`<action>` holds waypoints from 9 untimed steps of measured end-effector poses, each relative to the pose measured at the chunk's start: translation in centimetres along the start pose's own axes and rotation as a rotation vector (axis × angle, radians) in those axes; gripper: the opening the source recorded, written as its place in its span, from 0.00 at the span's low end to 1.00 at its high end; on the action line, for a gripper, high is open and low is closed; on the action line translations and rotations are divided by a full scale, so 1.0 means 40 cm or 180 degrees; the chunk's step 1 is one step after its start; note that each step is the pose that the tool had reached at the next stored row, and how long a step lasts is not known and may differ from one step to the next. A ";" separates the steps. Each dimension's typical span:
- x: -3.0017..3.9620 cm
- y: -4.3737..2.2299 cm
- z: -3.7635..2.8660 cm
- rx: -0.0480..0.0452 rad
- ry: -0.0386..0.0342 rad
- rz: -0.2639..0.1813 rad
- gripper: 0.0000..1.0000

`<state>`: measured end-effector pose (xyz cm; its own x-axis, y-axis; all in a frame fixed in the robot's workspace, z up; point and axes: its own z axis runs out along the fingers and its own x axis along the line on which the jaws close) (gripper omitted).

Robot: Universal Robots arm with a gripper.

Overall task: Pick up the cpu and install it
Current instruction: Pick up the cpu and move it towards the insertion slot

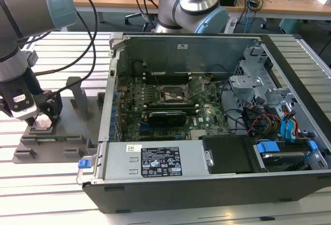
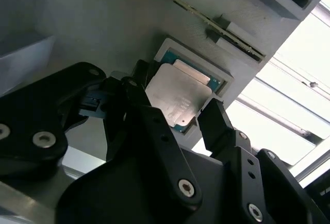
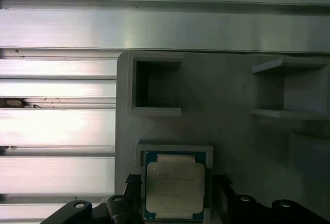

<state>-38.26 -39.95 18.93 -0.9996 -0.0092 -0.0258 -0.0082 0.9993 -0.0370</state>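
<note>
My gripper grabs the cpu by the middle of its side edges next, since the pocket rim wraps close around the corners of the cpu (image 3: 174, 188).
The cpu (image 3: 174, 188) is a silver-topped square chip lying flat in a shallow recess of a grey holder plate (image 3: 232, 105). In the second wrist view the cpu (image 2: 178, 96) lies in the same pocket. My gripper (image 3: 177, 183) hangs just above it, open, with one black finger on each side of the chip and a gap between each fingertip and the pocket rim. In the exterior view the gripper (image 1: 39, 124) is low over the grey plate (image 1: 57, 139) at the exterior view's left. The dark socket frame (image 1: 170, 94) sits on the motherboard inside the open computer case (image 1: 217, 183).
Upright slots and blocks (image 1: 77, 98) rise from the grey plate beside the gripper. The case wall (image 1: 106, 116) stands to the exterior view's right of the plate. Black cables (image 1: 93, 28) trail from the arm. The arm's base (image 1: 191, 2) and shoulder stand behind the case on the slatted metal table (image 1: 51, 194).
</note>
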 end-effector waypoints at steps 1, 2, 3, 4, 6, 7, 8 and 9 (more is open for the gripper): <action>0.000 0.000 0.000 0.0000 0.0000 0.0000 0.66; 0.000 0.000 0.000 0.0000 0.0000 0.0000 0.66; 0.000 0.000 0.000 -0.0001 0.0000 0.0000 0.66; 0.000 0.000 0.000 0.0000 0.0000 0.0000 0.65; 0.000 0.000 0.000 0.0000 0.0000 -0.0001 0.55; 0.000 0.000 0.000 0.0000 0.0000 -0.0001 0.55; 0.000 0.000 0.000 0.0000 0.0000 -0.0001 0.55; 0.000 0.000 0.000 0.0000 0.0000 -0.0001 0.55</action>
<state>-38.26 -39.95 18.92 -0.9996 -0.0096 -0.0259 -0.0086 0.9993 -0.0369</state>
